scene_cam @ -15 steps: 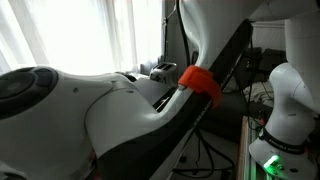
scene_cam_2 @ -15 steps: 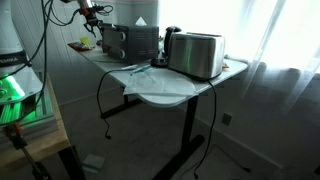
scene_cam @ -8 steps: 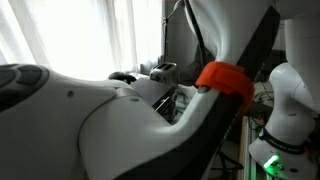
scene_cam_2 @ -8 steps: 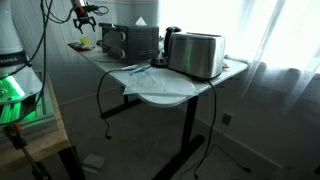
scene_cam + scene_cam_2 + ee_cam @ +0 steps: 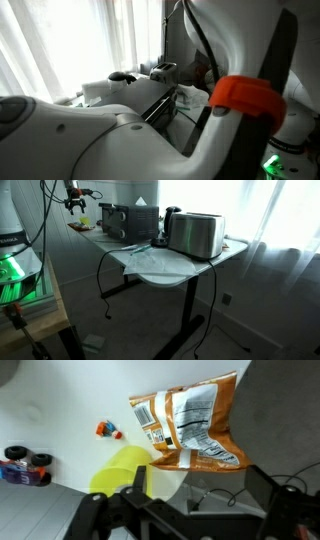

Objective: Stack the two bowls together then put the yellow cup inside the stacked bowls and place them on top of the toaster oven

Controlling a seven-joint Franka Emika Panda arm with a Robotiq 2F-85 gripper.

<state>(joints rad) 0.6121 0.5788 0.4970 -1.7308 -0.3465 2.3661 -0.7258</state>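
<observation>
I need to reach the yellow cup with my gripper and grab it by its rim near the orange snack bag. Its base then stays free to set inside the bowls.
In the wrist view a lime-yellow round piece (image 5: 125, 468) lies on the white table just beyond my left finger; whether it is a bowl or the yellow cup I cannot tell. My gripper (image 5: 198, 478) is open with nothing between its dark fingers (image 5: 136, 482). In an exterior view the gripper (image 5: 73, 197) hangs above the far left end of the table, over a small yellow spot (image 5: 80, 224). The black toaster oven (image 5: 135, 222) stands just to the right of it. An orange-red bowl does not show.
An orange snack bag (image 5: 190, 422), a small red-and-blue toy (image 5: 107, 430) and a toy car (image 5: 25, 468) lie near the gripper. A silver toaster (image 5: 197, 235) and a kettle (image 5: 172, 218) stand on the table (image 5: 160, 268). The robot's white arm (image 5: 120, 130) fills an exterior view.
The jaws have stayed open. The gripper has drifted left, away from the toaster oven; the arm swung across the close exterior view.
</observation>
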